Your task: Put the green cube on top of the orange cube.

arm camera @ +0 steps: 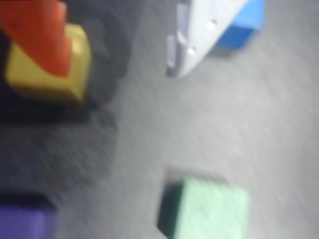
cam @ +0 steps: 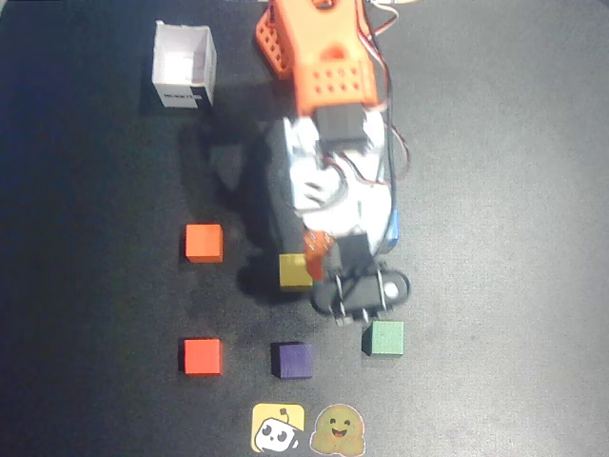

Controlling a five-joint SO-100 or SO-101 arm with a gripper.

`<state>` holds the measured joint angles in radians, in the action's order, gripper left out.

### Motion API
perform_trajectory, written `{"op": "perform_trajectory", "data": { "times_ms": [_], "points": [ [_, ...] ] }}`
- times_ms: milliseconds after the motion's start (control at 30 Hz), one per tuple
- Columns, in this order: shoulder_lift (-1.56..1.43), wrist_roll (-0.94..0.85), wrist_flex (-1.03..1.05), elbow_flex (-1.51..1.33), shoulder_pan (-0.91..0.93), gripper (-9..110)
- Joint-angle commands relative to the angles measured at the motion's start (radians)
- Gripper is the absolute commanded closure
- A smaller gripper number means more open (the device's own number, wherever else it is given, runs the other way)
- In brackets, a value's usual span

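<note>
The robot's gripper should next grab the opposite sides of the green cube, so that it can stack the green cube (cam: 383, 337) on the orange cube (cam: 204, 242).
The green cube (cam: 383, 337) sits on the black mat at the lower right, just below the arm's wrist camera mount; in the wrist view it (arm camera: 207, 209) lies at the bottom, below the white finger. The orange cube (cam: 204, 242) sits far to the left in the overhead view and is out of the wrist view. My gripper (cam: 352, 246) (arm camera: 115, 70) is open and empty. Its orange finger (arm camera: 40, 35) hangs over the yellow cube (arm camera: 50, 74), and its white finger (arm camera: 199, 35) is beside the blue cube (arm camera: 239, 25).
A red-orange cube (cam: 203, 356) and a purple cube (cam: 291, 361) sit in the front row. The yellow cube (cam: 295, 270) lies by the orange finger. The blue cube (cam: 396, 228) is mostly hidden under the arm. A white open box (cam: 184, 65) stands at the back left. Two stickers (cam: 306, 428) lie at the front edge.
</note>
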<state>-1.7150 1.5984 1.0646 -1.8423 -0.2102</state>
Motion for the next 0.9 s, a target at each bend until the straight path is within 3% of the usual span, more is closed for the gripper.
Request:
{"op": "perform_trajectory", "data": {
  "times_ms": [0, 500, 867],
  "points": [
    [0.051, 0.025, 0.005, 0.112, -0.025, 87],
    [0.373, 0.112, -0.008, 0.419, -0.104, 82],
    [0.469, 0.202, -0.083, 0.462, -0.140, 81]
  ]
}}
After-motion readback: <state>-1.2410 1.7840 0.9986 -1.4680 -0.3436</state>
